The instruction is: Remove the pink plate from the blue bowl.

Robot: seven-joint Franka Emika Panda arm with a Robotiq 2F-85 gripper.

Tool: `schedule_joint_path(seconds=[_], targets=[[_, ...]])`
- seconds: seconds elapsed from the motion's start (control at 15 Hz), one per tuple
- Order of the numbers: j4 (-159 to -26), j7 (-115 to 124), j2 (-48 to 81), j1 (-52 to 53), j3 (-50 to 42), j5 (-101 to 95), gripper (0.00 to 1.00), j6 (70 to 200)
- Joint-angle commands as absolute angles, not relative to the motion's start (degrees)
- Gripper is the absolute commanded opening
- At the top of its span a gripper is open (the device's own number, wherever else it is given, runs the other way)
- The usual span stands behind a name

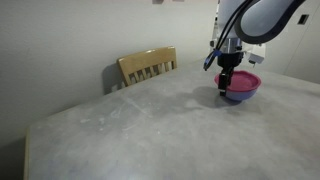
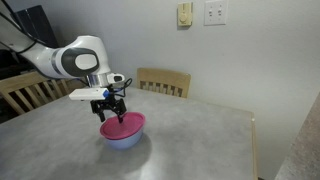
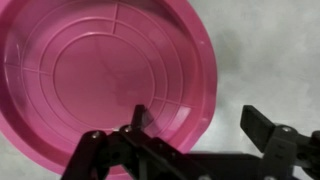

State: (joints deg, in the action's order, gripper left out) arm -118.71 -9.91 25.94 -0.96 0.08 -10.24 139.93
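Note:
One finger reaches down inside the plate [image 3: 100, 75], the other beside the plate in an exterior view, so my gripper should close on the plate's rim.
The pink plate [image 3: 100, 75] fills most of the wrist view, with raised concentric rings inside. In both exterior views it rests on the blue bowl [image 1: 240, 96], whose periwinkle side shows below the pink rim [image 2: 122, 138]. My gripper [image 3: 198, 122] is open and straddles the plate's rim: one finger is over the inside of the plate, the other over the grey table outside it. In the exterior views the gripper [image 1: 226, 88] points straight down at the plate's edge [image 2: 112, 113]. The bowl is hidden in the wrist view.
The bowl stands on a grey mottled table [image 1: 150, 125]. A wooden chair [image 1: 148, 66] stands behind the table against the wall; it also shows in an exterior view [image 2: 165, 82]. Another chair [image 2: 25, 92] is at the side.

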Motion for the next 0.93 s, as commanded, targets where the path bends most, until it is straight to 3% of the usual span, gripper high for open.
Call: schedule_joint_path(seconds=[0.0,0.13,0.2,0.6,0.73,0.87], targets=[[-117.19,-9.51,26.90,-0.98,-0.08,-9.59,0.75,137.90],[-117.26,-9.08,26.70,-0.99,-0.10,-9.45,0.63,137.69],[-117.30,-8.93,26.71,-1.01,-0.12,-9.45,0.47,137.89],[-117.73,-6.28,26.26,-0.95,-0.52,-9.14,0.06,138.14],[-117.83,-5.36,26.10,-0.91,-0.66,-9.07,0.00,138.23],[-117.81,-3.97,25.87,-0.78,-0.91,-9.06,0.03,138.41]])
